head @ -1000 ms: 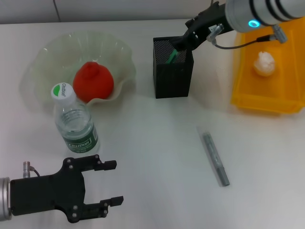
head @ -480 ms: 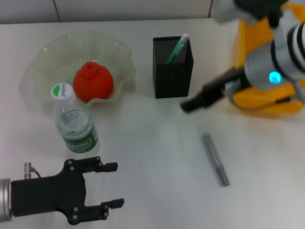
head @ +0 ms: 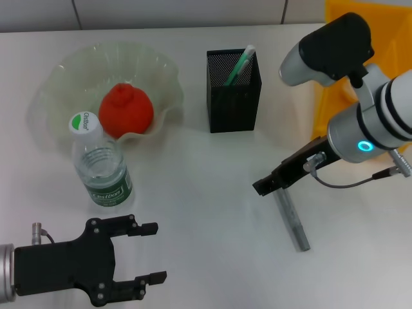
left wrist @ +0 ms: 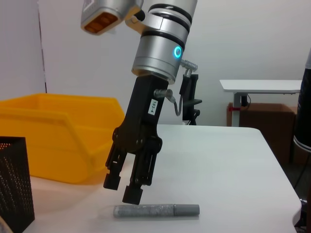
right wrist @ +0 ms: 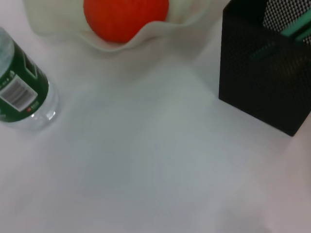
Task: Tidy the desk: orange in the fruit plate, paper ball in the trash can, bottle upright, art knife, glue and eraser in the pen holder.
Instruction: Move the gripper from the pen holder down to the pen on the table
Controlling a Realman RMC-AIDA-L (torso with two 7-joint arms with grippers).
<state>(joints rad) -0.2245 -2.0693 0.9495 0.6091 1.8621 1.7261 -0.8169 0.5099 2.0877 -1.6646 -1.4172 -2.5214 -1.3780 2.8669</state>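
My right gripper's fingertips are still above the grey art knife's far end, and closing now would miss it. The right gripper should move about 3 cm toward the knife's middle and lower about 2 cm first, then close on the knife.
The orange [head: 125, 111] lies in the pale-green fruit plate [head: 64, 67]. The bottle [head: 100, 164] stands upright in front of the plate. The black mesh pen holder [head: 234, 96] holds a green-and-white stick [head: 239, 64]. A grey pen-shaped art knife [head: 293, 219] lies flat on the table. My right gripper [head: 264, 187] hangs open and empty just above the knife's far end; the left wrist view shows its fingers [left wrist: 132, 194] slightly apart over the knife [left wrist: 155, 210]. My left gripper [head: 151, 252] is open and empty at the front left. The paper ball and eraser are out of view.
The yellow trash can [head: 320, 116] stands at the right, mostly behind my right arm; it also shows in the left wrist view [left wrist: 53, 131]. The right wrist view shows the orange [right wrist: 125, 17], the bottle [right wrist: 19, 92] and the pen holder [right wrist: 265, 82].
My right gripper has left the pen holder, leaving the green-and-white stick inside, and swung forward and down to the grey knife's far end. The left arm has not moved.
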